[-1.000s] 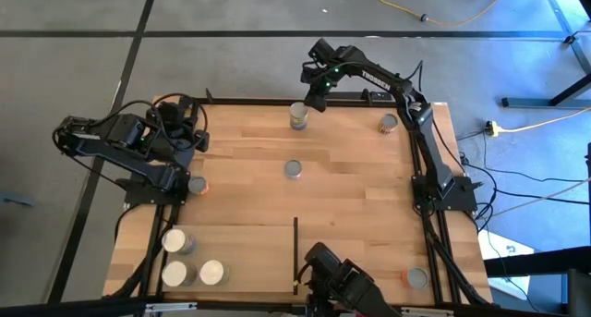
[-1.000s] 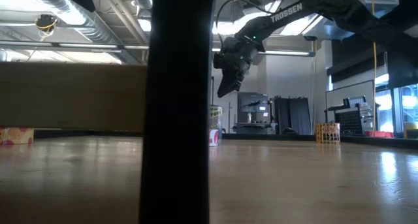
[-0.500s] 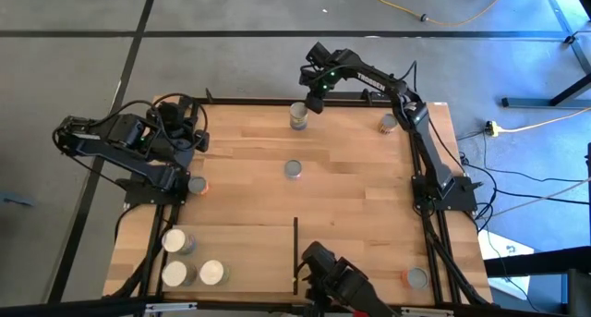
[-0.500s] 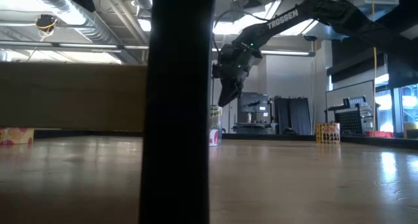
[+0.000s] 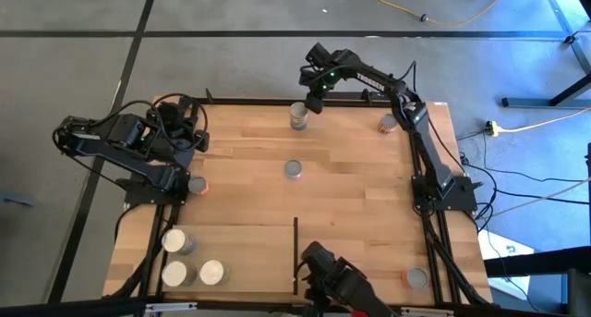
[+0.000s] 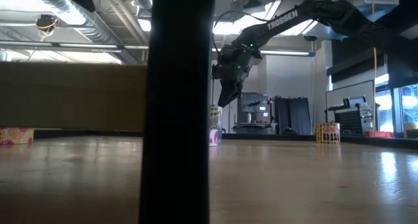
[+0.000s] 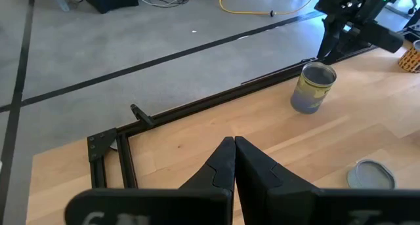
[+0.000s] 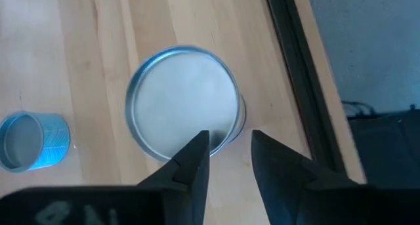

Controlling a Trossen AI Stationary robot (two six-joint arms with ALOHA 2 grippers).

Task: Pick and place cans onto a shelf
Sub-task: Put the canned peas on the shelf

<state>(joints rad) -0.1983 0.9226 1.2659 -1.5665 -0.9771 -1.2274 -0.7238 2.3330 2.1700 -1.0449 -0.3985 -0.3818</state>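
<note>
I will next grab the silver-topped can by its top rim (image 5: 298, 105) with my right gripper to get this can over to the shelf (image 5: 240, 248).
A can with a yellowish label and a silver top (image 5: 298, 116) stands upright near the table's far edge; it also shows in the right wrist view (image 8: 182, 110) and the left wrist view (image 7: 314, 87). My right gripper (image 5: 312, 101) hangs just above it, slightly to its right, fingers pointing down and a little apart (image 8: 230, 153). I see no touch. My left gripper (image 7: 233, 149) is shut and empty at the table's far left (image 5: 194, 137). The shelf (image 5: 240, 248) lies at the near left with its black divider (image 5: 295, 252). Three cream-topped cans (image 5: 175, 241) stand on it.
Other cans stand on the table: a blue one at the middle (image 5: 293, 169), one at the far right (image 5: 388, 123), one at the left edge (image 5: 196, 184) and one at the near right (image 5: 417, 278). The black divider (image 6: 176, 106) hides much of the low view.
My right gripper has come down a little toward the can at the far edge, then kept still. The can has not moved.
</note>
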